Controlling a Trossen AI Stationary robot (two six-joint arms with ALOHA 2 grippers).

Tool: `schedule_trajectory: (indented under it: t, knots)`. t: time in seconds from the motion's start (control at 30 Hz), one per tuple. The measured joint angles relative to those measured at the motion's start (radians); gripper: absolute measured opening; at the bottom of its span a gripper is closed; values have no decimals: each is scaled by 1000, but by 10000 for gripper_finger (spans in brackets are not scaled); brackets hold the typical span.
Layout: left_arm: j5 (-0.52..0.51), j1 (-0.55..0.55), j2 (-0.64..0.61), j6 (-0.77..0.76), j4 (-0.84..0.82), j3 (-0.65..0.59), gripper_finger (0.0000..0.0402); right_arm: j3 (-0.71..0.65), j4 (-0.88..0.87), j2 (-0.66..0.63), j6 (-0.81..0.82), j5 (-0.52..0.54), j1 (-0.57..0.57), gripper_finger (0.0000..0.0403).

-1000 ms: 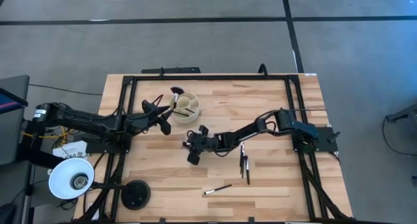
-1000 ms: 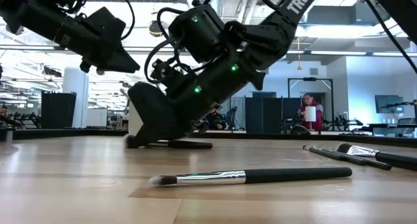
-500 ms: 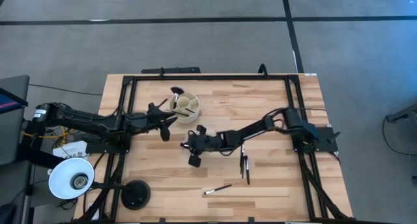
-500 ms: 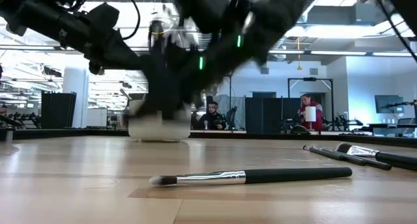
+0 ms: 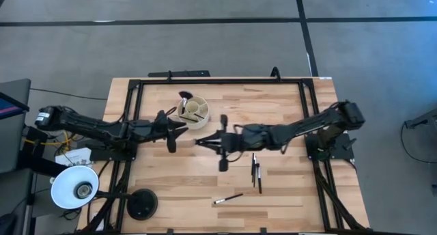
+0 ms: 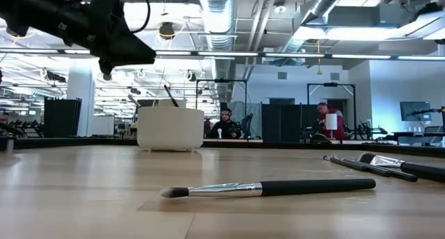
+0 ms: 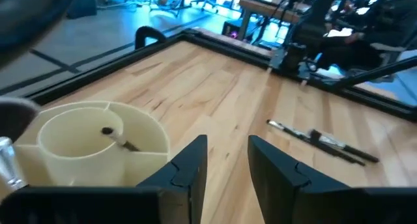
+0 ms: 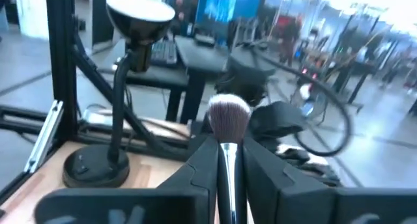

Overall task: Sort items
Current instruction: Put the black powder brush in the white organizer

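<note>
My right gripper keeps hold of the brush until my left gripper has it, and should first move about 9 cm across, toward my left gripper, and about 2 cm down. The brush's fluffy head still hovers over wood, outside the cup's near rim (image 5: 195,128), so it's too early to let go.
My right gripper (image 5: 205,141) hovers mid-table, shut on a brush with a fluffy head (image 8: 228,113). My left gripper (image 5: 174,129) is open and hangs just beside the round cream divided cup (image 5: 193,112), touching nothing. In the left wrist view its gripper (image 7: 228,162) points past the cup (image 7: 98,139), which stands to its left and holds a thin brush (image 7: 118,138). A dark fluffy brush head (image 5: 183,95) sticks out over the cup's far rim. A few dark brushes (image 5: 256,173) lie flat right of centre, and one more (image 5: 227,199) lies near the near edge, also seen as a brush (image 6: 268,189) in the low view. My right gripper pinches the brush between its two fingers (image 8: 202,165) at the silvery ferrule (image 8: 228,160), just behind the head. The brush lies along the fingers, and its head juts out past the fingertips toward the table's left. It is lifted clear of the table, roughly level.
A white lamp shade (image 5: 74,187) and its round black base (image 5: 142,204) stand at the near left corner. A black frame rail (image 5: 218,81) runs around the table. Bare wood lies between the cup and the loose brushes. People sit in the room behind (image 6: 330,121).
My right gripper, which was tipped down onto the table a second ago, has risen out of the low view with the brush and turned level, its arm stretching out toward the table's left. My left gripper has stayed close to the cup.
</note>
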Motion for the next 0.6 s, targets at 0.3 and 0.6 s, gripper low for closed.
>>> schedule_trajectory:
  t: [0.3, 0.6]
  knots:
    - [175, -83, 15, 168, 289, 0, 108, -349, 896, 72, 100, -187, -97, 38]
    - [175, -119, 150, 308, 516, 0, 108, -186, 1182, 364, 321, -312, -181, 53]
